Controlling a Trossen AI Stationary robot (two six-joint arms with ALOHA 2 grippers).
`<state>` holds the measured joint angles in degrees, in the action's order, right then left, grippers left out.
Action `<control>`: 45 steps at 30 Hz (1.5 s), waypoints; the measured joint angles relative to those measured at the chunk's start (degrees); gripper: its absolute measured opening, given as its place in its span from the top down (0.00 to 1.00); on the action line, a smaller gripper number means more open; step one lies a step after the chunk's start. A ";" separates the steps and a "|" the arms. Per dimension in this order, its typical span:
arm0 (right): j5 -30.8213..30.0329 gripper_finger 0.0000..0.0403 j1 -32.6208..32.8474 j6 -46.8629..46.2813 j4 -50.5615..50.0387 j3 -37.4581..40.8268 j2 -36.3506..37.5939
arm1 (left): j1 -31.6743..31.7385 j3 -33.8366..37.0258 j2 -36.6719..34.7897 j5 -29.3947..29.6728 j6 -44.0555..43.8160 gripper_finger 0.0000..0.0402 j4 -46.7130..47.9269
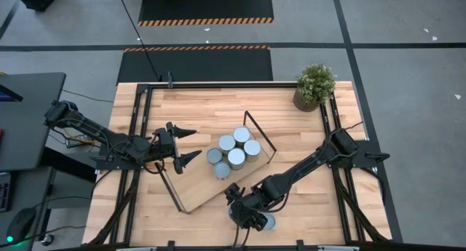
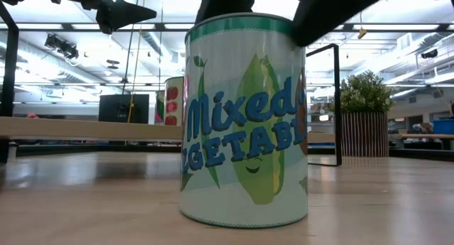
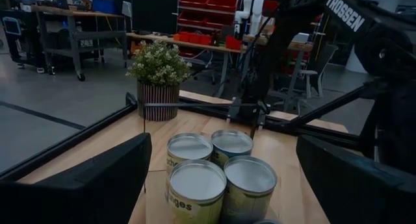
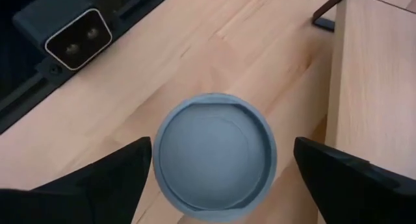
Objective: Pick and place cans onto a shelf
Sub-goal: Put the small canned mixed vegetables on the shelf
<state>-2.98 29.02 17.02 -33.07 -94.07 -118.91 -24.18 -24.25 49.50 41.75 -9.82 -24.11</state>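
This can needs to join the others on the shelf, so my right gripper should next grab it by its round side below the can's top rim (image 4: 214,156).
Several cans (image 1: 236,158) with pale round tops stand clustered on the right half of the light-wood shelf (image 1: 193,184), which lies slantwise on the tabletop. Two more cans (image 4: 214,156) stand upright on the tabletop near the front edge, one with its "Mixed Vegetables" label (image 2: 245,124) facing the low view. My right gripper (image 4: 223,146) is open above this can, with one finger on either side of its top and a gap showing at each. My left gripper (image 1: 191,144) is open and empty over the shelf's left part, pointing at the clustered cans (image 3: 195,178).
A potted plant (image 1: 314,87) stands at the table's far right corner. A black loop frame (image 1: 261,138) rises at the shelf's right end, next to the cans. A dark camera box (image 4: 71,36) sits at the front edge near the "Mixed Vegetables" can. The shelf's left half is bare.
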 joint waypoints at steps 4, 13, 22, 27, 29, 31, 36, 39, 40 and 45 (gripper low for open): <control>0.11 0.05 -0.03 0.12 2.46 2.17 -0.05 | 0.00 0.00 0.00 -0.01 0.00 0.03 0.02; 1.15 0.13 -1.26 -0.33 5.11 4.45 -0.14 | 0.00 0.00 0.00 -0.01 0.01 0.03 0.02; 1.04 0.24 -3.74 -2.55 5.79 2.78 -0.14 | 0.00 0.00 0.00 -0.01 -0.01 0.03 0.03; -0.92 0.24 -4.84 -2.95 -1.71 -3.03 0.51 | 0.00 0.00 0.00 0.00 0.02 0.03 0.01; -2.51 0.24 -5.18 -2.94 -1.96 -5.21 1.38 | 0.00 0.00 0.00 0.01 0.00 0.03 -0.03; -4.23 0.24 -5.65 -2.83 -0.02 -6.66 1.70 | 0.00 0.00 0.00 -0.01 0.01 0.03 -0.03; -6.32 0.24 -7.33 -2.35 3.55 -6.66 0.78 | 0.00 0.00 0.00 0.01 -0.02 0.03 -0.05; -7.74 0.24 -8.43 -3.32 5.56 -6.46 0.22 | 0.00 0.00 0.00 -0.01 0.02 0.03 -0.03; -8.35 0.24 -8.71 -3.35 5.65 -6.50 0.04 | 0.00 0.00 0.00 0.01 0.02 0.03 -0.04; -7.59 0.24 -10.83 -3.33 6.15 -6.53 -0.97 | 0.00 0.00 0.00 0.31 0.02 0.03 -0.14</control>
<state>-10.57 18.18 13.69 -26.92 -100.61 -119.88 -24.18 -24.25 49.50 42.06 -9.80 -24.25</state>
